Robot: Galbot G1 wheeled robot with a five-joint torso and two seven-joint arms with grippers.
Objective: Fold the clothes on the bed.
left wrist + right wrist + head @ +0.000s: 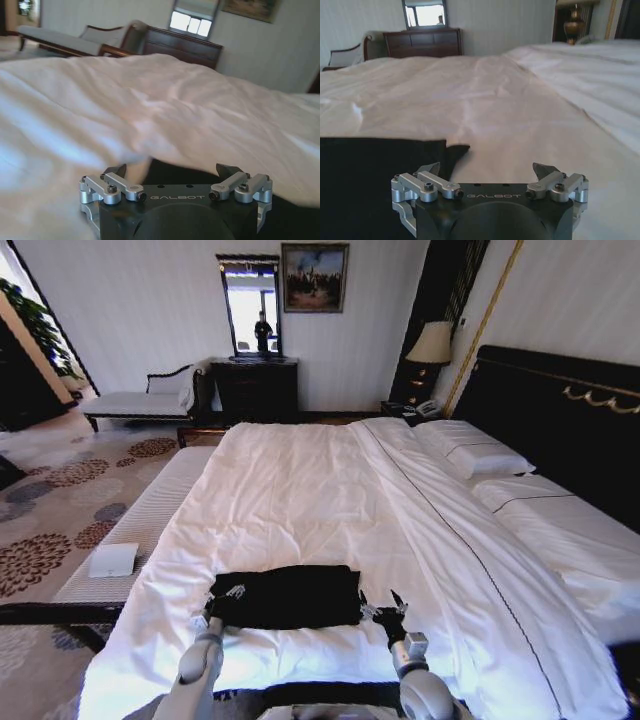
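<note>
My right gripper is to grab the black T-shirt by its short edge (357, 598) next. Then it can fold the T-shirt toward the shirt's middle (288, 597).
The clothes (290, 596), a black T-shirt, lie in a flat rectangle on the white duvet of the bed (330, 480), near its front edge. My left gripper (226, 596) is open at the shirt's left edge, low over the fabric. In the left wrist view the left gripper (171, 171) has its fingers spread, with black cloth (295, 220) under and beside them. My right gripper (381, 603) is open just past the shirt's right edge. The right wrist view shows the right gripper (487, 171) holding nothing, one finger over the corner of the black cloth (370, 180).
White pillows (470, 450) and a dark headboard (560, 410) line the bed's right side. Along its left side runs a padded bench (150, 515) with a small white towel (112, 560). A chaise (150, 400), a dresser (255, 388) and a lamp (432, 344) stand by the far wall.
</note>
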